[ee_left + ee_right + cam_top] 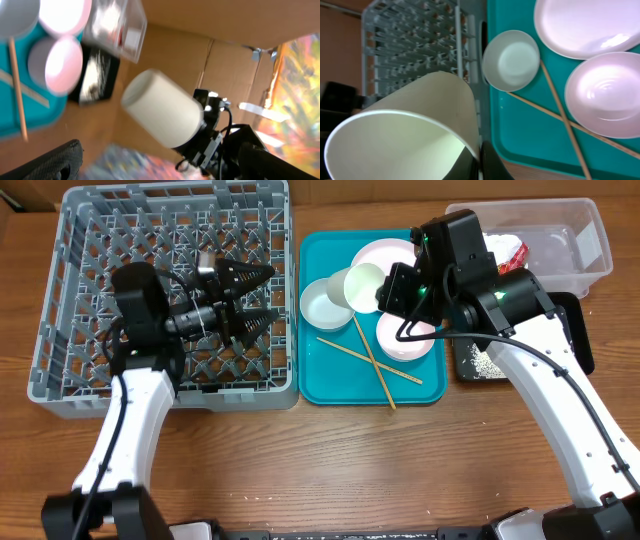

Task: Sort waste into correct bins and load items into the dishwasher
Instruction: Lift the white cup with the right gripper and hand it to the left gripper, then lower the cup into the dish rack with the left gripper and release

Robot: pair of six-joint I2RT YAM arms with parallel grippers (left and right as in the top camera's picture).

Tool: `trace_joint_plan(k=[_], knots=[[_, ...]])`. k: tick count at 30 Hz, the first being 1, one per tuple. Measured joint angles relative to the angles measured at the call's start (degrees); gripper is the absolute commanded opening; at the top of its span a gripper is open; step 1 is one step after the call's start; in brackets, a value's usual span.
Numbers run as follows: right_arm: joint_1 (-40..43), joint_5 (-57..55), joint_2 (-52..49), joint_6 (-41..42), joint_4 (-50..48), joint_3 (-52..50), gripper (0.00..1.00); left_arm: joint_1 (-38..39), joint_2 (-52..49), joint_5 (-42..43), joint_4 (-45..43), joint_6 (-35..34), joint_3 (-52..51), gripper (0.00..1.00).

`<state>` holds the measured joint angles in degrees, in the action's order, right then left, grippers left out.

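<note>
Next, the left gripper grabs the white cup's base, opposite the held rim, to load the cup rim-first into the dish rack.
My right gripper is shut on the rim of the small white cup and holds it tilted above the teal tray; the cup fills the lower left of the right wrist view. On the tray lie the pale pink plate, a bowl, a second bowl and two crossed chopsticks. My left gripper is open and empty over the grey dish rack. The clear tub holds the red wrapper. The black tray holds rice grains.
The teal serving tray sits between the rack and the black tray. The right arm crosses over the black tray. Bare wooden table lies in front. In the left wrist view the cup hangs in mid-air in the right gripper.
</note>
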<state>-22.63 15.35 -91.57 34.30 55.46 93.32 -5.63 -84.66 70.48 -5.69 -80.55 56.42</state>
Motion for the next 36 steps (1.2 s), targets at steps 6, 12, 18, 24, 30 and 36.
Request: trace_joint_plan(k=[6,12,18,24,30,36], knots=[[0.04,12.41,-2.01,0.15,-13.03,-2.84,0.04,0.0,-6.34,9.35,-0.37,0.7,0.0,1.0],[0.0,28.09,-3.76,-0.37,-25.59,-11.13,0.04,0.0,-7.1,11.87,-0.46,4.63,0.0,1.0],[0.07,38.84,-6.47,-0.28,-32.89,-14.16,0.04,-0.04,-7.1,13.03,-0.76,6.49,0.0,1.0],[0.04,46.1,-9.64,-0.28,-36.65,-14.16,0.04,-0.04,-7.1,14.58,-0.79,8.35,0.0,1.0],[0.04,48.87,-12.74,-0.31,-37.86,-14.16,0.04,-0.04,-7.1,16.22,-0.76,9.25,0.0,1.0],[0.04,49.31,-14.47,-0.26,-40.96,-14.16,0.04,0.02,-7.1,18.16,-0.76,10.47,0.0,1.0]])
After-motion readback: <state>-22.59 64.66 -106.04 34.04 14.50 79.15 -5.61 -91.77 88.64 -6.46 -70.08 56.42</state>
